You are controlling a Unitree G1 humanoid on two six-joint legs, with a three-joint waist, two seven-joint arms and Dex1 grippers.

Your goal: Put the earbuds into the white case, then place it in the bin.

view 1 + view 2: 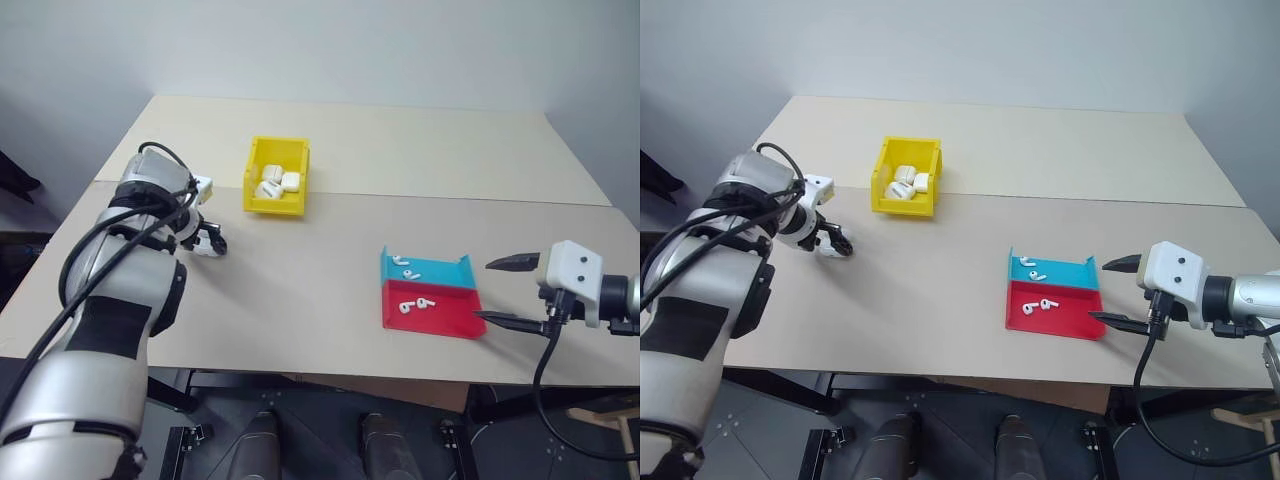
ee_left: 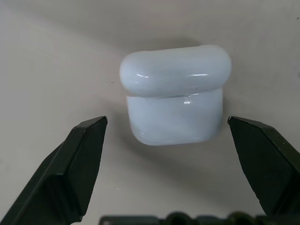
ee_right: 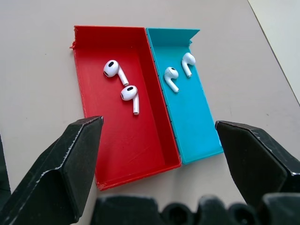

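Observation:
My left gripper closes next, since its fingertips stand beside the white case's lower body (image 1: 207,243) (image 2: 176,117), above the table, and closing now would catch the case.
A white case (image 2: 173,93) lies on the table near its left edge, lid up. My left gripper (image 2: 166,119) points down over it, open, one finger on each side and neither touching. From the head it shows at the left gripper (image 1: 207,240). Two earbuds (image 3: 115,70) lie in the red half of a shallow tray (image 1: 450,315), and two more earbuds (image 3: 171,77) lie in the blue half. My right gripper (image 1: 505,292) is open, just right of the tray, facing it. The yellow bin (image 1: 272,207) stands further back, between the two arms.
Other white cases (image 1: 278,181) lie inside the bin. The table's front edge runs close below the tray. A seam crosses the tabletop under the bin.

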